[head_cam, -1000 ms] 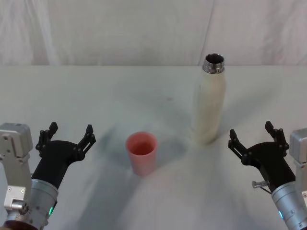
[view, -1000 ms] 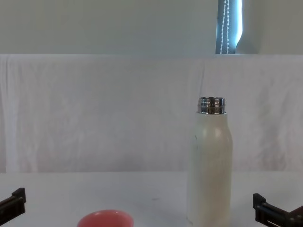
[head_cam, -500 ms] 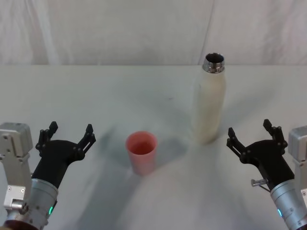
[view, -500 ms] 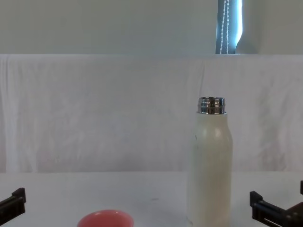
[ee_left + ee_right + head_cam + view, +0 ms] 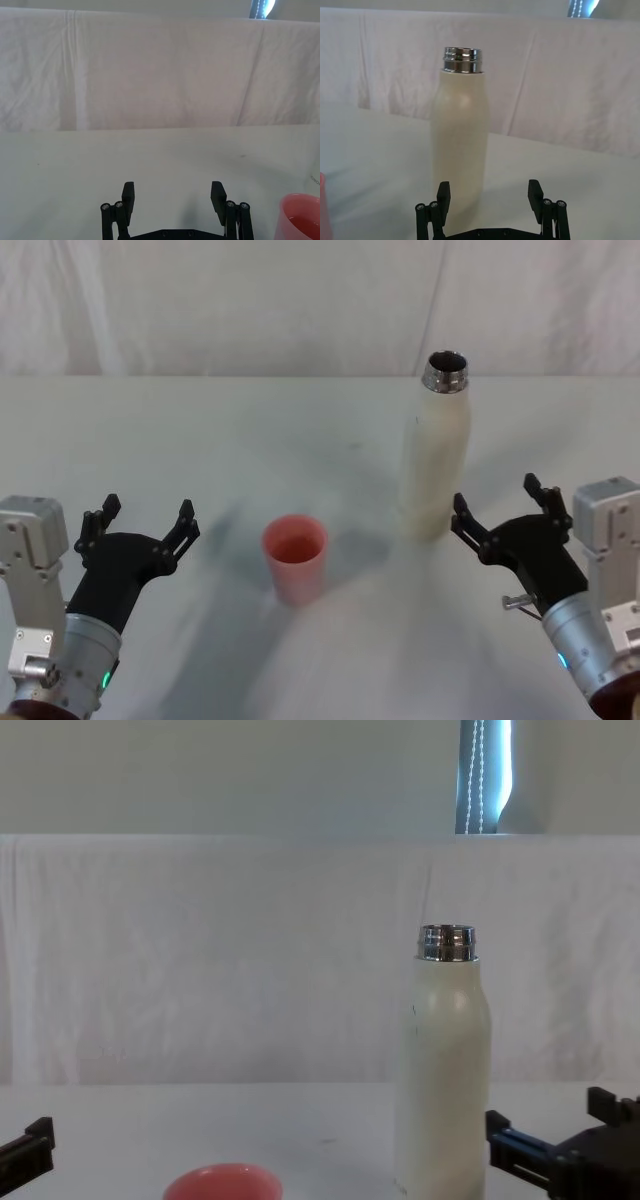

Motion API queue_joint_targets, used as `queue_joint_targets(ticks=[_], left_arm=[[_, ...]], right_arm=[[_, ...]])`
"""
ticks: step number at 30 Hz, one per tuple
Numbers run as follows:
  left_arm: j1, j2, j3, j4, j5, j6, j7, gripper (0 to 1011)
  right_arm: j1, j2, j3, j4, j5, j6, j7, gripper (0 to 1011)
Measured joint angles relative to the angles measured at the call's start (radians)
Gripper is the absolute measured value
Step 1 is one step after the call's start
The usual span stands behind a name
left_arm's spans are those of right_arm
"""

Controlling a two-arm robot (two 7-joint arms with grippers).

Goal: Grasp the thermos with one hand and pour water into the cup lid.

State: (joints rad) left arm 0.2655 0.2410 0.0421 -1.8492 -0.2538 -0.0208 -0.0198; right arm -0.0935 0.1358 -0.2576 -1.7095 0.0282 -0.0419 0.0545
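Observation:
My right gripper grabs the thermos by its cream-white body (image 5: 443, 1070) next, leaving its steel neck (image 5: 448, 943) free to pour water into the cup lid.
The thermos (image 5: 436, 450) (image 5: 460, 142) (image 5: 443, 1070) stands upright right of the table's centre, cream-white, its steel neck uncapped. The pink cup sits mouth-up on the table, left of the thermos and nearer to me. My right gripper (image 5: 494, 508) (image 5: 490, 196) (image 5: 545, 1132) is open, close to the right of the thermos's lower body and not touching it. My left gripper (image 5: 140, 522) (image 5: 172, 197) is open and holds nothing, left of the cup.
The table (image 5: 250, 430) top is smooth and white, and a white cloth hangs as a backdrop (image 5: 300, 300) along its far edge. There is bare table top between the cup and the thermos.
My right gripper has moved left and forward toward the thermos, staying open. The left gripper, thermos and cup have not moved.

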Motion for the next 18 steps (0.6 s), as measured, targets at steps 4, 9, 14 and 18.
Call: queue_joint_targets(ticks=[4, 9, 14, 18], left_arm=[[0.0, 0.0, 0.0, 0.0, 0.0, 0.0, 0.0, 1001], [0.0, 0.0, 0.0, 0.0, 0.0, 0.0, 0.0, 1001], [0.0, 0.0, 0.0, 0.0, 0.0, 0.0, 0.0, 1001], [0.0, 0.0, 0.0, 0.0, 0.0, 0.0, 0.0, 1001]], right_arm=[[0.024, -0.01, -0.004, 0.021, -0.009, 0.01, 0.02, 1001], [0.058, -0.026, -0.002, 0.053, -0.008, 0.026, 0.055, 1001], [0.08, -0.037, -0.002, 0.074, -0.008, 0.035, 0.069, 1001], [0.098, -0.046, -0.002, 0.087, -0.009, 0.037, 0.075, 1001]])
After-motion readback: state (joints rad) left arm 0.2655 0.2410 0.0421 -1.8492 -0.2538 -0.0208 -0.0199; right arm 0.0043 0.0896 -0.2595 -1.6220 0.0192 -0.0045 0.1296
